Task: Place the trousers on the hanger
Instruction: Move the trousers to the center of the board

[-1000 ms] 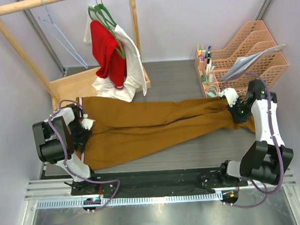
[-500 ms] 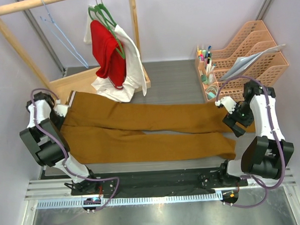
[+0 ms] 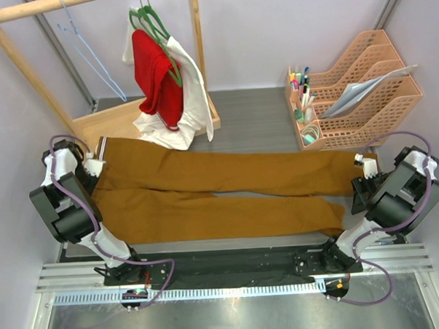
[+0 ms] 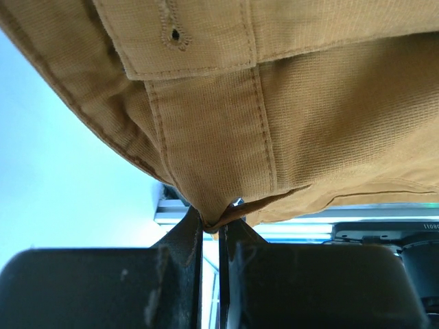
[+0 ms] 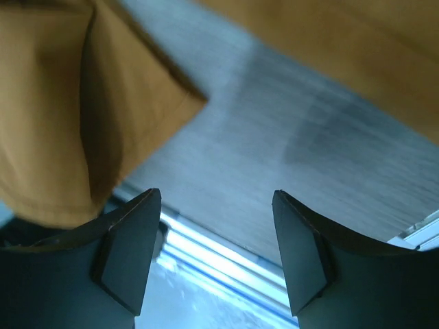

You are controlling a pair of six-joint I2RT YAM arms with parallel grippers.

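Observation:
The shorter-lying leg of the trousers needs to be straightened for the hanger, so my right gripper should next grab that leg's cuff by its corner away from the other leg.
The mustard-brown trousers [image 3: 220, 190] lie stretched flat across the table, waist at the left and both legs running right. My left gripper [image 3: 97, 168] is at the waist end, shut on a pinch of the waistband fabric [image 4: 274, 103], which bunches between its jaws [image 4: 212, 223]. My right gripper [image 3: 360, 174] stands open just beyond the leg ends with nothing between its fingers [image 5: 216, 199]; one brown cuff [image 5: 68, 123] lies to its left. The light-blue wire hanger [image 3: 91, 57] hangs from the wooden rail at the back left.
Green hangers carrying a red garment [image 3: 157, 72] and a white garment [image 3: 190, 85] hang from the wooden rack, above its base board [image 3: 115, 122]. Orange file trays [image 3: 376, 85] and a pen holder [image 3: 302, 95] stand at the back right.
The left gripper pulled the waist leftward and the trousers went from bunched to flat. The right gripper let go of the leg ends, opened and drew back to the right.

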